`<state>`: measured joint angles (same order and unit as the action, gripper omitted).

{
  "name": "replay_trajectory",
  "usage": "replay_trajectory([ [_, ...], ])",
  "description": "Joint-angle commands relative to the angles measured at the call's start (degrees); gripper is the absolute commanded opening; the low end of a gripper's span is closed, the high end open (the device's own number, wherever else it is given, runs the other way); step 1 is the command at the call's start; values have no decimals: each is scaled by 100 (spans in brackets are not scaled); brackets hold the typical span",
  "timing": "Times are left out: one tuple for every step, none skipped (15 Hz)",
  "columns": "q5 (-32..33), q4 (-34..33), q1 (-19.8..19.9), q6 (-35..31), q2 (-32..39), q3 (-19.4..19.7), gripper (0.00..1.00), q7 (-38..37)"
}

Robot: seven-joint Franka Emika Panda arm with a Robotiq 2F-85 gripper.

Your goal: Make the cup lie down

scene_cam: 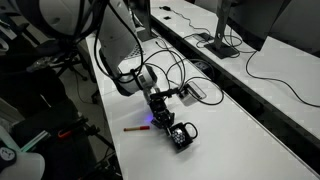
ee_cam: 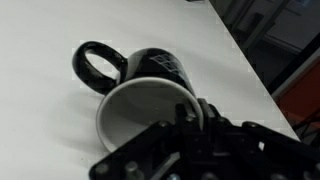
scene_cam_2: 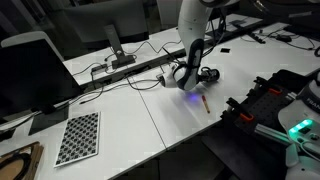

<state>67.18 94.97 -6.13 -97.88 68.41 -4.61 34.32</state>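
Note:
The cup (scene_cam: pixel 184 135) is tipped on its side, low over flat, open table, and it would lie down. I should open my gripper.
The cup (ee_cam: pixel 150 85) is a small black mug with a pale inside and a loop handle. In the wrist view it is tipped over on the white table (ee_cam: pixel 40 120), mouth towards the camera, handle at the upper left. My gripper (ee_cam: pixel 180 105) is shut on the cup's rim at the near right, one finger inside and one outside. In both exterior views the cup (scene_cam: pixel 184 135) (scene_cam_2: pixel 206 73) shows as a dark shape on the table under my gripper (scene_cam: pixel 170 122) (scene_cam_2: pixel 190 80).
A thin red pen (scene_cam: pixel 132 129) (scene_cam_2: pixel 203 103) lies on the table near the cup. Cables and a flat dark box (scene_cam: pixel 192 90) lie behind it. A checkerboard (scene_cam_2: pixel 78 137) lies farther off. The table edge (ee_cam: pixel 250 70) runs close on the right.

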Motion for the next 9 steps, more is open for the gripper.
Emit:
replay_trajectory([
  [-113, -302, 20, 268, 173, -32, 2, 209],
  [-117, -329, 17, 288, 188, -32, 2, 225],
  [-120, -348, 16, 303, 198, -33, 2, 244],
  [-127, -365, 16, 316, 205, -34, 2, 266],
  [-139, -384, 15, 328, 212, -34, 2, 286],
  [-145, -383, 16, 335, 206, -39, 2, 326],
  [-155, -385, 17, 343, 201, -44, 34, 358],
  [-155, -388, 14, 350, 199, -42, 36, 378],
  [-157, -395, 14, 361, 199, -42, 42, 390],
])
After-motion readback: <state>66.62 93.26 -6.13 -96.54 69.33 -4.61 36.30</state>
